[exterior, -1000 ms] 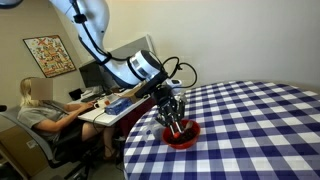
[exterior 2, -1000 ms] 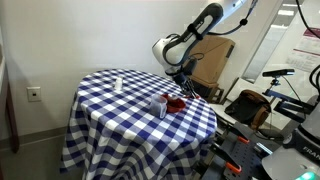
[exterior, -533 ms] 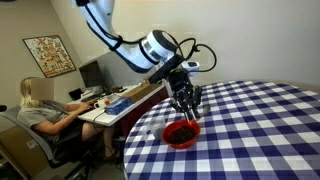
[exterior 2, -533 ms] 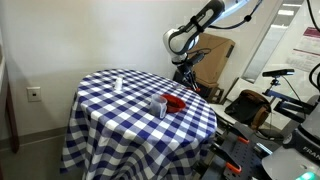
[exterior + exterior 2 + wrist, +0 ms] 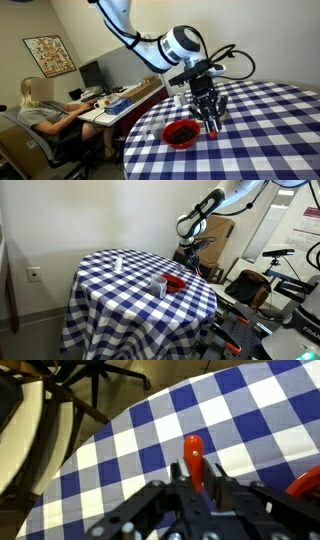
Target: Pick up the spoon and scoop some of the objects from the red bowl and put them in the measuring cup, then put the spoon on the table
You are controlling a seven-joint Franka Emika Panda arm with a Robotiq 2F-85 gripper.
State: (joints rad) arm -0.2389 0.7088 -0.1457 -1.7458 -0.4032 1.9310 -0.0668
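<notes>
The spoon would drop if I opened now, because it hangs above the open table beside the red bowl (image 5: pixel 182 133). My gripper should keep hold of the spoon and lower it about 10 cm first, then let go.
My gripper (image 5: pixel 209 112) is shut on the spoon's red-orange handle (image 5: pixel 193 458) and hangs above the checkered table (image 5: pixel 270 120), just beside and above the red bowl (image 5: pixel 182 133). The bowl holds small dark brown pieces (image 5: pixel 182 130). In the wrist view the handle sticks out between the fingers (image 5: pixel 179 472), the scoop end is hidden, and the bowl's rim (image 5: pixel 306 484) shows at the right edge. In an exterior view the gripper (image 5: pixel 190 254) is at the table's far edge, past the bowl (image 5: pixel 176 281) and the clear measuring cup (image 5: pixel 158 285).
A small white object (image 5: pixel 117 264) stands at the far side of the table (image 5: pixel 120 285). A person (image 5: pixel 40 108) sits at a desk with monitors beyond the table edge. Chairs and equipment (image 5: pixel 270 275) stand beside the table.
My gripper has risen out of the red bowl and moved sideways away from it, still holding the spoon. The bowl and cup have not moved.
</notes>
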